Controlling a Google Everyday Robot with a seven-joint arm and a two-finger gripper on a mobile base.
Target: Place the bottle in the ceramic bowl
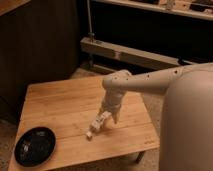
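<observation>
My gripper is going to grab the bottle next by its body (104,118), opposite the tan cap, to place it in the black ceramic bowl (34,145).
The cream-white bottle (95,124) lies on its side on the wooden table (60,107), right of the middle, with its small tan cap pointing to the front left. My gripper (108,119) hangs down from the arm over the bottle's far right end. Its fingers are open and stand on either side of that end, close to the table top. The glossy black ceramic bowl (34,145) sits at the table's front left corner, well apart from the bottle and the gripper, with nothing in it.
My large pale arm and body (187,120) fill the right side of the view and hide only a part of the table's right edge. A dark wall stands behind the table on the left. A metal rail (130,55) runs behind it on the right.
</observation>
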